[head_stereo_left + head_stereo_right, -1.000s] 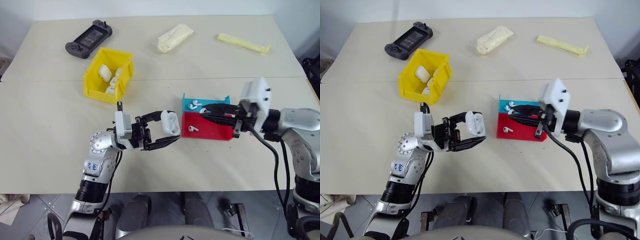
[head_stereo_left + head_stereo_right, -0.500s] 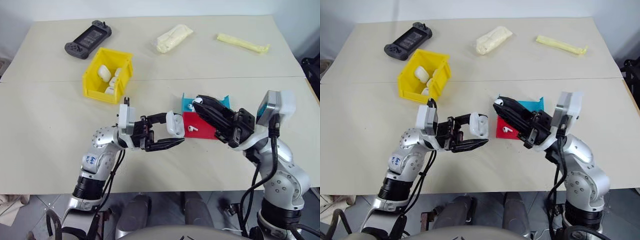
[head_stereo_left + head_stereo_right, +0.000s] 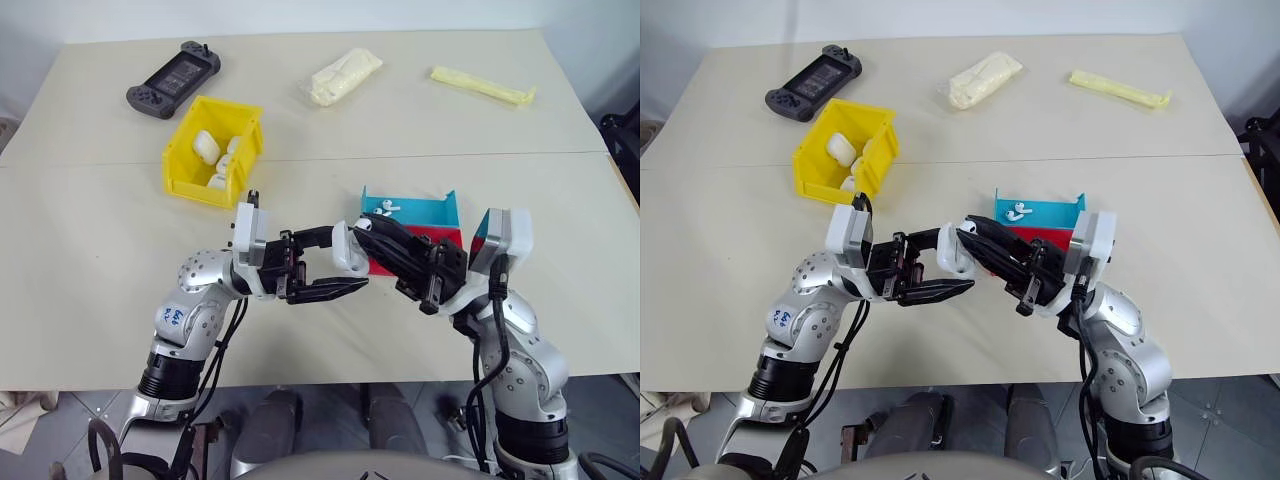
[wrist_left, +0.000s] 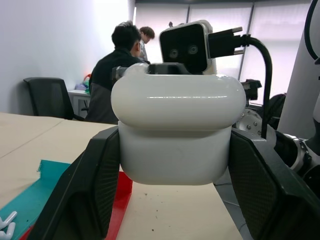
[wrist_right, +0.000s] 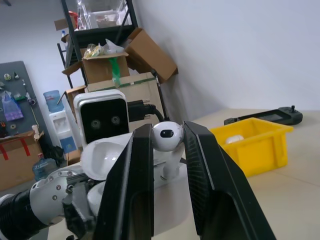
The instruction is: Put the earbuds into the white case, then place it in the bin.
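Note:
My right gripper should first lower the earbud into the white case and only then let go of it, because the earbud's head is still well above the case's open top (image 3: 349, 248) (image 5: 167, 179).
My left gripper (image 3: 351, 258) is shut on the white case (image 4: 175, 130) and holds it above the table in front of me. In the right wrist view the case's lid stands open. My right gripper (image 3: 368, 224) is shut on one of the earbuds (image 5: 166, 136), its tip right at the case's open top. Two more earbuds (image 3: 383, 207) lie in the blue half of the red-and-blue tray (image 3: 430, 211) behind the grippers. The yellow bin (image 3: 180, 152) sits at the far left and holds several white cases (image 3: 208, 144).
A black game controller (image 3: 172, 78) lies at the back left of the table. A cream wrapped packet (image 3: 345, 77) and a yellow strip (image 3: 485, 86) lie at the back. Two people stand in the room behind in the left wrist view.
My right arm has swung left from over the tray, carrying the earbud up to the case. The left gripper has kept the case almost in place.

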Robot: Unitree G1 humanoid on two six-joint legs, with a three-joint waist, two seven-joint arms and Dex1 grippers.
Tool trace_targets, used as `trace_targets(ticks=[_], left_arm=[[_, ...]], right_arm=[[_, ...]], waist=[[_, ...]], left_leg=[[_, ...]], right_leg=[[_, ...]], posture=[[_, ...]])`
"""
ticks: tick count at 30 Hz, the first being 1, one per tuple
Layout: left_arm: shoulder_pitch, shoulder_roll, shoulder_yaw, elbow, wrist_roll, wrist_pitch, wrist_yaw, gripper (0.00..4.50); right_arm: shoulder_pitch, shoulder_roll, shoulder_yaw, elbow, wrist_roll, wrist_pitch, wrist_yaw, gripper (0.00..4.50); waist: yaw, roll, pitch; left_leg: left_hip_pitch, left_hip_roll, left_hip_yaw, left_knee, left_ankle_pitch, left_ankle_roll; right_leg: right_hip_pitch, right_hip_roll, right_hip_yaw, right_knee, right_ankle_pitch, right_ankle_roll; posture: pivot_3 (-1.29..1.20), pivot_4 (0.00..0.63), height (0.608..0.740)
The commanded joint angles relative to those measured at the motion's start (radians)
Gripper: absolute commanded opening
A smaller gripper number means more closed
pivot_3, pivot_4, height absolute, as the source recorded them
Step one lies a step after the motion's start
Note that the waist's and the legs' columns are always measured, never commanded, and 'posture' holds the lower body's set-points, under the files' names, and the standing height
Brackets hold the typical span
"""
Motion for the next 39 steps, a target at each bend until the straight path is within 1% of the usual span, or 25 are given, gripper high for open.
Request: trace_targets(ticks=[1,8,16,26,30,37,38,39], left_arm=[[-0.024,0.006,0.011,-0.046,-0.017,-0.005,-0.004,2.81],[-0.038,-0.002,0.008,-0.043,-0.015,-0.011,0.008,2.81],[-0.044,-0.027,0.009,-0.042,-0.008,-0.023,0.028,2.81],[-0.071,-0.051,0.01,-0.007,0.011,-0.048,0.002,2.81],[-0.079,-0.058,0.01,0.005,0.017,-0.058,-0.01,2.81],[-0.088,-0.075,0.007,0.031,0.032,-0.077,-0.026,2.81],[-0.088,-0.076,0.007,0.034,0.032,-0.08,-0.028,2.81],[-0.087,-0.076,0.009,0.038,0.034,-0.083,-0.03,2.81]], right_arm=[[-0.013,0.003,0.013,0.017,-0.011,-0.046,0.014,0.52],[-0.022,-0.012,0.029,0.054,-0.017,-0.072,0.02,0.52],[-0.022,-0.063,0.059,0.056,-0.01,-0.059,0.055,0.52],[-0.035,-0.13,0.072,0.077,-0.021,-0.061,0.087,0.52],[-0.045,-0.149,0.062,0.076,0.009,-0.026,0.074,1.85],[-0.056,-0.169,0.043,0.075,0.014,-0.036,0.079,4.17],[-0.053,-0.172,0.031,0.07,0.021,-0.035,0.075,4.43],[-0.046,-0.183,0.011,0.059,0.028,-0.035,0.071,4.49]], waist=[[0.001,0.0,0.0],[0.001,0.0,0.0],[0.002,0.0,0.0],[0.003,0.0,0.0],[0.004,0.0,0.0],[0.005,0.0,0.0],[0.005,0.0,0.0],[0.005,0.0,0.0]], left_leg=[[0.0,0.0,0.0,0.0,0.0,0.0],[0.0,0.0,0.0,0.0,0.0,0.0],[0.0,0.0,0.0,0.0,0.0,0.0],[0.0,0.0,0.0,0.0,0.0,0.0],[0.0,0.0,0.0,0.0,0.0,0.0],[0.0,0.0,0.0,0.0,0.0,0.0],[0.0,0.0,0.0,0.0,0.0,0.0],[0.0,0.0,0.0,0.0,0.0,0.0]], right_leg=[[0.0,0.0,0.0,0.0,0.0,0.0],[0.0,0.0,0.0,0.0,0.0,0.0],[0.0,0.0,0.0,0.0,0.0,0.0],[0.0,0.0,0.0,-0.001,0.0,0.0],[0.0,0.0,0.0,-0.001,0.0,0.0],[0.0,0.0,0.0,-0.001,0.0,0.0],[0.0,0.0,0.0,-0.001,0.0,0.0],[0.0,0.0,0.0,-0.001,0.0,0.0]], posture=[[0.0,0.15,0.74],[0.0,0.15,0.74],[0.0,0.15,0.74],[0.0,0.15,0.74],[0.0,0.15,0.74],[0.0,0.15,0.74],[0.0,0.15,0.74],[0.0,0.15,0.74]])
